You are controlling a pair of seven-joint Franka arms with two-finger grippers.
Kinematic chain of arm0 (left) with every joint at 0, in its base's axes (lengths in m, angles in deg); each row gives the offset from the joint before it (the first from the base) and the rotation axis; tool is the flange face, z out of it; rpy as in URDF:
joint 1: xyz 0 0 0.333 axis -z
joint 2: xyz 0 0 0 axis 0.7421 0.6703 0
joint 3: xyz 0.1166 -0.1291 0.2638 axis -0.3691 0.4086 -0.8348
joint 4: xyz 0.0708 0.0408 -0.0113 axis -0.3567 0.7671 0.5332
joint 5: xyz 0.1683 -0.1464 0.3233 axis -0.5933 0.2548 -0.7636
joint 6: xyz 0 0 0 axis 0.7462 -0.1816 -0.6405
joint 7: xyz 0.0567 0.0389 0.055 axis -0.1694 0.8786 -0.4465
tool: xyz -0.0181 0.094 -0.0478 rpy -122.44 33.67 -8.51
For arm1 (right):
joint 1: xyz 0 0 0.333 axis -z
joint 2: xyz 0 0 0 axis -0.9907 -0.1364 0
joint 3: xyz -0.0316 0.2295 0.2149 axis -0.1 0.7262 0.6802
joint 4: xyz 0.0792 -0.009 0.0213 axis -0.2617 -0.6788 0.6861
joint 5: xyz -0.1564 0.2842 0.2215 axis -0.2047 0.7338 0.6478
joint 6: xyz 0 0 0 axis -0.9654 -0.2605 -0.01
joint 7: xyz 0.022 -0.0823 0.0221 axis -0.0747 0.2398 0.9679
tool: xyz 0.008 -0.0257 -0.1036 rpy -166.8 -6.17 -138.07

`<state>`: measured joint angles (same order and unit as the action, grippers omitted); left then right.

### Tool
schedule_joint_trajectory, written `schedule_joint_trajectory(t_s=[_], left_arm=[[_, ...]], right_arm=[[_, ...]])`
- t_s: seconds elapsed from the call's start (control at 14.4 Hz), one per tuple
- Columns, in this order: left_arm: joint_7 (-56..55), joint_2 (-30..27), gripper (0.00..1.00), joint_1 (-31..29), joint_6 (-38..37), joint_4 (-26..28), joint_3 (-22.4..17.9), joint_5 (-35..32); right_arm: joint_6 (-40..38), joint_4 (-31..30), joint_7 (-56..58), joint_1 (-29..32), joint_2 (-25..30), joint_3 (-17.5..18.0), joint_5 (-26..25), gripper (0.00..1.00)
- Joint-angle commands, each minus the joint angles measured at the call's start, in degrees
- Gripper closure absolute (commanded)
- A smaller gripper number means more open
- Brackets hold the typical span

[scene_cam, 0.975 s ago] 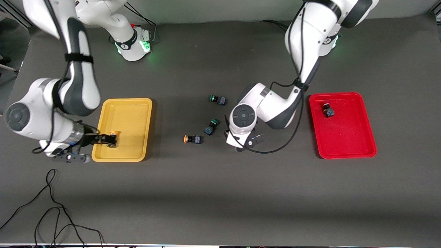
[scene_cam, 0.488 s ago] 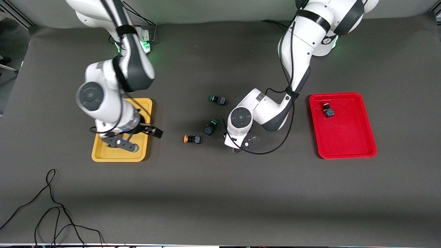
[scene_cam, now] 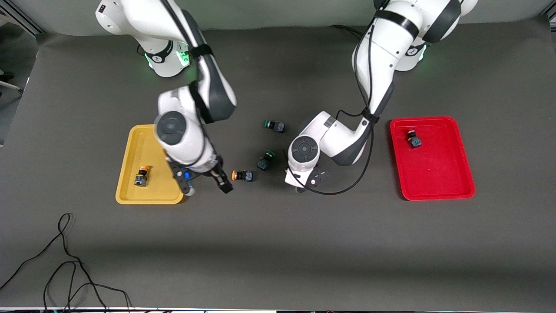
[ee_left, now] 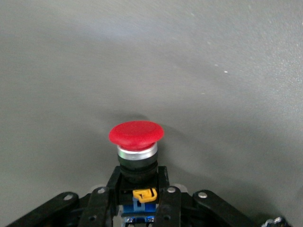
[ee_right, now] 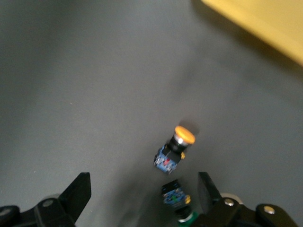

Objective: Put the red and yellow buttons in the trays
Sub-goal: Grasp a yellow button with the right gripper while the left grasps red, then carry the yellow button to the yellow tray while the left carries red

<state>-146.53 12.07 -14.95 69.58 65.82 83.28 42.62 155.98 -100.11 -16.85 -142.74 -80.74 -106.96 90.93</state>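
The loose yellow button has to go in the yellow tray [scene_cam: 147, 198], so my right gripper will grab it by its blue-labelled body [scene_cam: 247, 175] next.
My left gripper [ee_left: 138, 185] is shut on a red button [ee_left: 136, 135]; in the front view that hand [scene_cam: 300, 182] is low over the mat near the middle and hides the button. My right gripper [scene_cam: 222, 183] is open and empty, over the mat beside a loose yellow button [scene_cam: 241, 175], which also shows in the right wrist view [ee_right: 176, 149] ahead of the open fingers [ee_right: 78, 190]. Another yellow button [scene_cam: 141, 175] lies in the yellow tray [scene_cam: 147, 198]. A dark-bodied button [scene_cam: 414, 139] lies in the red tray [scene_cam: 434, 193]; its cap does not show.
Two green-capped buttons lie on the mat, one [scene_cam: 274, 125] farther from the front camera, one [scene_cam: 266, 159] between the loose yellow button and the left hand. A black cable [scene_cam: 65, 256] lies near the front edge at the right arm's end.
My right gripper left a yellow button in the yellow tray and swung toward the middle, beside the loose yellow button. The left arm has hardly moved.
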Motion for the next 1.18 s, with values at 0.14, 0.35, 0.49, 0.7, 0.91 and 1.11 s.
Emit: schedule_joint_trajectory(t_s=[0.14, 0.35, 0.49, 0.7, 0.91, 1.11], left_arm=[[16.45, -15.57, 1.0, -8.94, -20.64, 3.62, -0.35, -0.24], [30.75, -25.32, 1.0, -16.93, -20.24, 15.54, -0.61, -2.69], [40.08, -28.24, 1.0, -22.82, -16.73, 22.06, -0.7, -4.46], [51.34, -27.81, 1.0, -31.17, -9.19, 27.26, -0.7, -10.77], [59.34, -26.24, 1.0, -37.77, 2.58, 33.76, -0.7, -13.25], [62.71, -22.9, 1.0, -41.73, 7.98, 34.83, -0.7, -16.22]], right_arm=[[1.71, 2.41, -12.43, 0.29, -7.25, 3.89, 1.48, 0.0], [3.38, 2.32, -13.14, 0.29, -10.77, 4.69, 2.71, 0.0], [4.61, 2.23, -12.88, 0.55, -12.18, 4.78, 2.71, 0.0], [6.36, 2.06, -12.26, 0.64, -14.12, 6.18, 4.65, 0.0], [7.42, 2.06, -11.3, 0.64, -14.74, 6.53, 4.56, 0.24], [7.34, 1.8, -6.03, 0.73, -14.47, 7.06, 4.65, 0.76]])
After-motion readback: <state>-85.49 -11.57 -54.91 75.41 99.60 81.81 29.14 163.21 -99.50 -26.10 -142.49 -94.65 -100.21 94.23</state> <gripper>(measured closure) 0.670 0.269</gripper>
